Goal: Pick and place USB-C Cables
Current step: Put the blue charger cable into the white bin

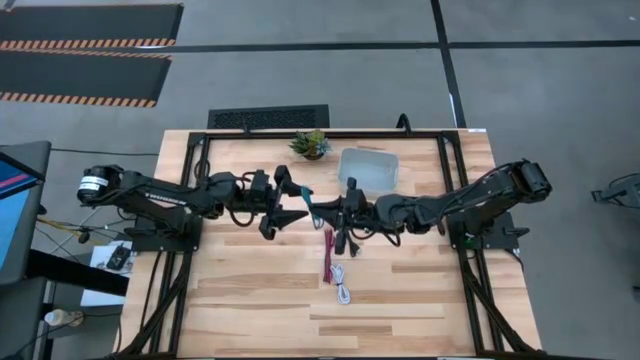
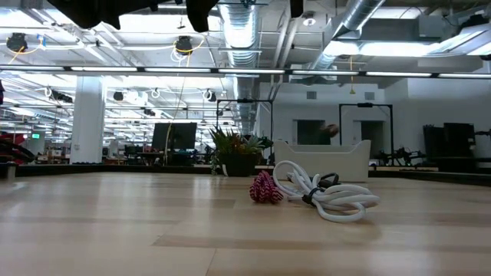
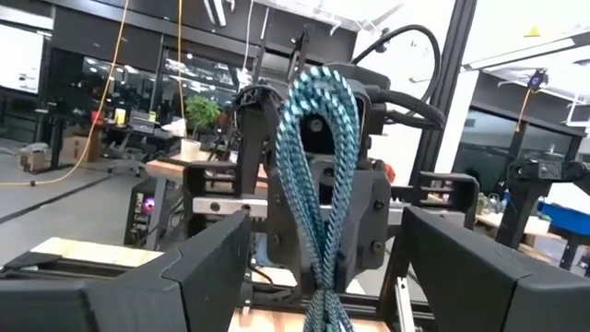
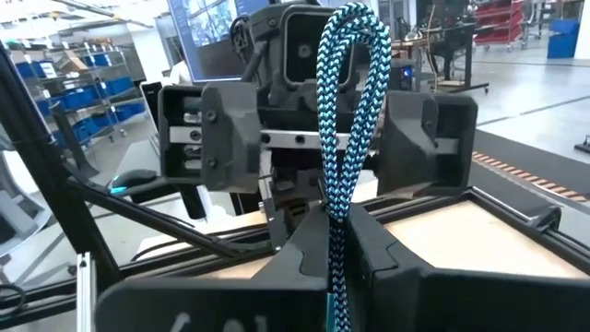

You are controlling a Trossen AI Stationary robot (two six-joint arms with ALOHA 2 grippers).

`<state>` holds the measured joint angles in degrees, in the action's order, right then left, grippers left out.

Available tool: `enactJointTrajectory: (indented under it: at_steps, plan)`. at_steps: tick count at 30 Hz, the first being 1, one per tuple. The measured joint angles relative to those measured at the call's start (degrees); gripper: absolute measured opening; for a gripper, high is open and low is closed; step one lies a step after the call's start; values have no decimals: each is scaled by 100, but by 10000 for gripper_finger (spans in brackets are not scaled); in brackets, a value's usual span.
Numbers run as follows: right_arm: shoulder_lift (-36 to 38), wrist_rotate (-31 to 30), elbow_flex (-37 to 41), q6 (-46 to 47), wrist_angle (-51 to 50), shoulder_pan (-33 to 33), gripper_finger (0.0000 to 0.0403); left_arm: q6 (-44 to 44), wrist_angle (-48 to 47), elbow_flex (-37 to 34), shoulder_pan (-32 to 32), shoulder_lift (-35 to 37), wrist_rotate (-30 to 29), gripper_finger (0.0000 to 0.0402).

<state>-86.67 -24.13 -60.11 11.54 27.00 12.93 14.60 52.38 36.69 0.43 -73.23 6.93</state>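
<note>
The left gripper takes over the teal cable by its looped end point(image 1: 306, 193) next. The left gripper then places the teal cable in the bin point(image 1: 368, 170).
The teal cable point(image 1: 313, 201) is up in the air between my two grippers, over the middle of the table. My right gripper point(image 1: 335, 208) is shut on it. Its looped end point(image 4: 350, 55) sticks out toward my left gripper point(image 1: 297, 203), which is open. The left fingers point(image 3: 207, 267) stand on either side of the loop point(image 3: 318, 157) without touching it. The maroon cable point(image 1: 328, 257) and the white cable point(image 1: 342, 285) lie on the table, nearer the near edge; the low view shows both, maroon point(image 2: 265, 188) and white point(image 2: 326, 195). I can make out a black cable behind the white one in the low view. My right gripper pinches the teal cable's bundled strands point(image 4: 333, 242) between its two fingers. The fingers come level from the table's right, and the bundle runs along them. The cable is lifted clear of the table, and its loop reaches out past the fingertips.
A clear plastic bin point(image 1: 368, 168) sits just beyond the grippers toward the far edge, with a small potted plant point(image 1: 310, 144) to its left. Black frame rails point(image 1: 200, 190) run along the table's left and right sides. Bare wood point(image 1: 250, 300) lies toward the near edge.
</note>
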Motion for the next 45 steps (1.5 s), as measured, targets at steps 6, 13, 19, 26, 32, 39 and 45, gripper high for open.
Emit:
enactJointTrajectory:
  at_steps: [6, 13, 19, 26, 32, 39, 45]
  plan:
    - [0, 1, -1, 49, -109, 11, 19, -80, 137, 10, 0, 2, -33, 255]
    - [0, 0, -1, 62, -103, 11, 20, -78, -159, 170, 101, 2, -2, 149]
    - [0, -16, 0, 62, -109, 7, 20, -254, -606, 355, 103, 3, -25, 55]
    - [2, -74, -1, 248, -242, -36, 46, -340, -672, 360, 101, 4, -272, 9]
    - [95, -193, -1, 213, -935, 49, 110, -381, -924, 396, 104, -2, -584, 3]
    - [790, -163, -1, 974, -2501, 274, 203, -1089, -2848, 1356, 173, -2, -782, 2]
    - [1522, -625, -1, 2762, -4776, 935, 220, -1803, -3528, 1958, 418, 4, -863, 1]
